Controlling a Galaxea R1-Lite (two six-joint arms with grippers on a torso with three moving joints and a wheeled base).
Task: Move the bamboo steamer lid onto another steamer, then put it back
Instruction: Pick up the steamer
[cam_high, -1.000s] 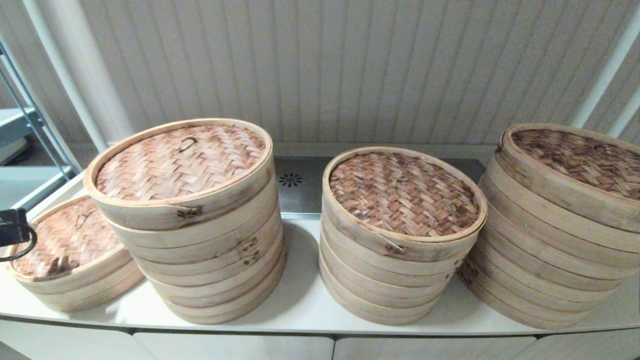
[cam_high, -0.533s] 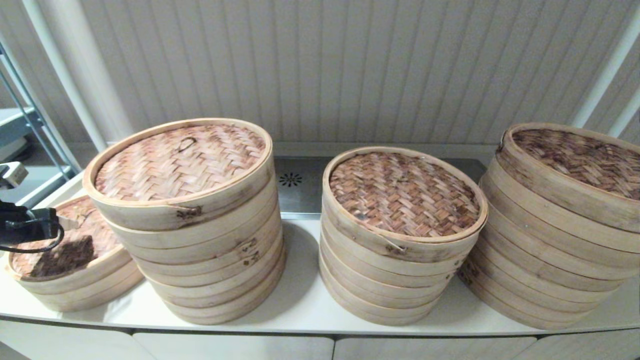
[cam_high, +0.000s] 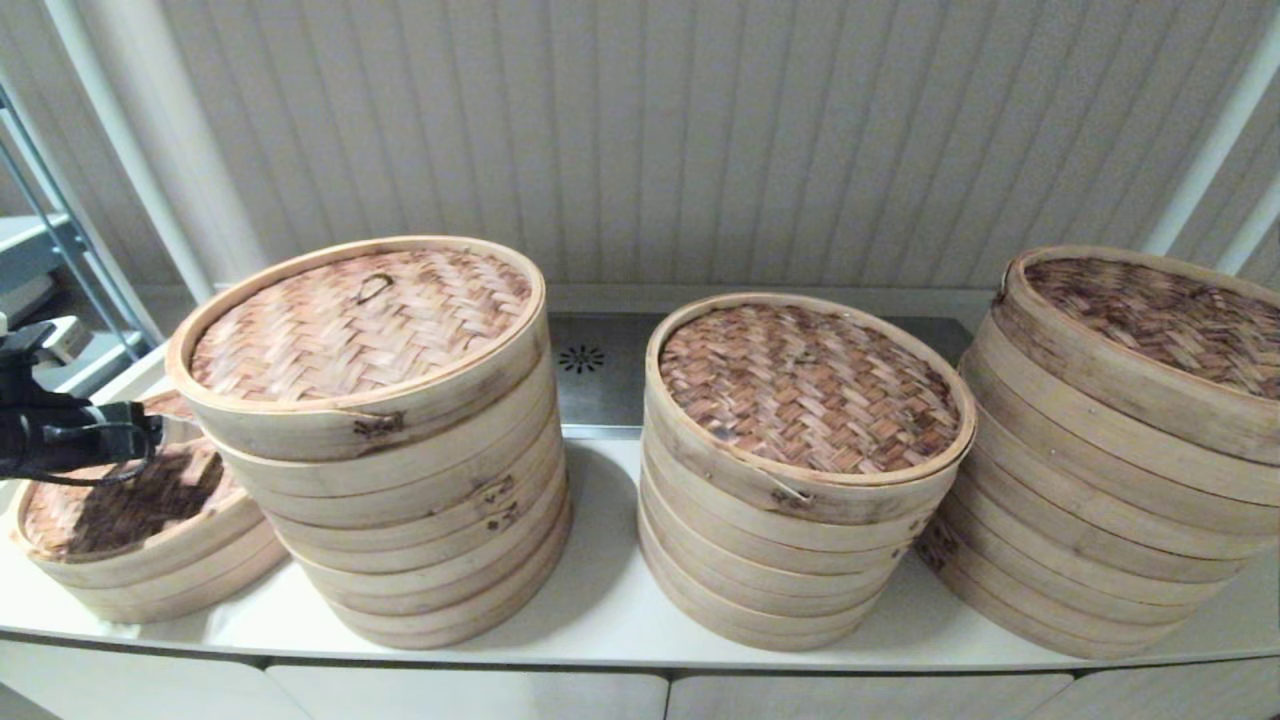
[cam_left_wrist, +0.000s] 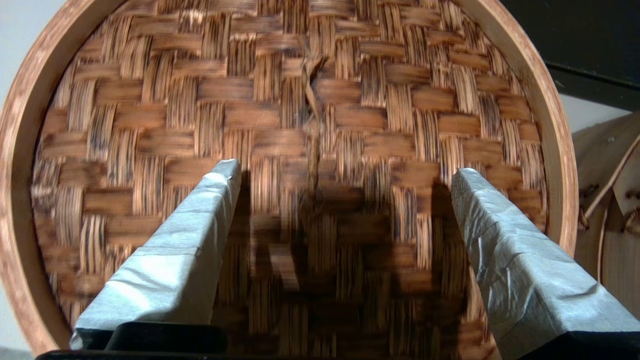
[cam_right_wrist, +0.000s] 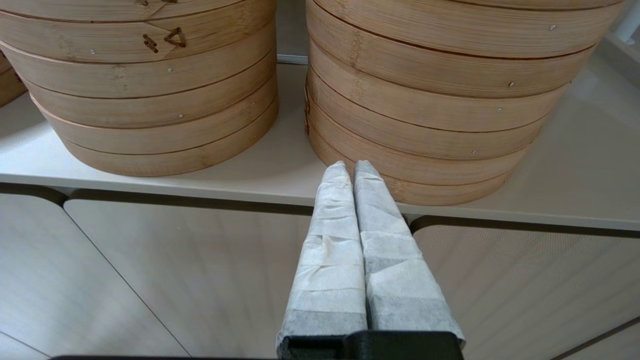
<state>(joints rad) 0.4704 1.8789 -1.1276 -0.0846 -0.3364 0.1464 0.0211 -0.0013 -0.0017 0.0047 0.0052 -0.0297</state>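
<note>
The bamboo steamer lid should move onto the taller stack next, so my left gripper should pick it up by its thin loop handle (cam_left_wrist: 312, 97).
The bamboo steamer lid (cam_high: 110, 505), pinkish-tan weave with a plain pale rim, tops the low stack at the far left of the counter. In the left wrist view this lid (cam_left_wrist: 150, 115) fills the picture, and its thin loop handle (cam_left_wrist: 312, 97) lies just ahead of the fingertips. My left gripper (cam_high: 160, 433) (cam_left_wrist: 345, 172) hovers over the lid, open, with nothing between its taped fingers (cam_left_wrist: 210, 210). Its shadow falls on the weave. My right gripper (cam_right_wrist: 350, 167) is shut and empty, parked low in front of the counter edge, and is out of the head view.
A taller stack (cam_high: 390, 480) stands right beside the low one; its lid (cam_high: 350, 325) has a dark stitched rim joint. Two stacks with darker brown lids (cam_high: 800, 385) (cam_high: 1160, 315) stand to the right. The white counter (cam_high: 600, 600) ends at a near edge above cabinet doors (cam_right_wrist: 175, 270).
My left arm has come in from the left edge and reached rightward over the low stack's lid; its shadow on the weave has spread. The stacks and right arm have not moved.
</note>
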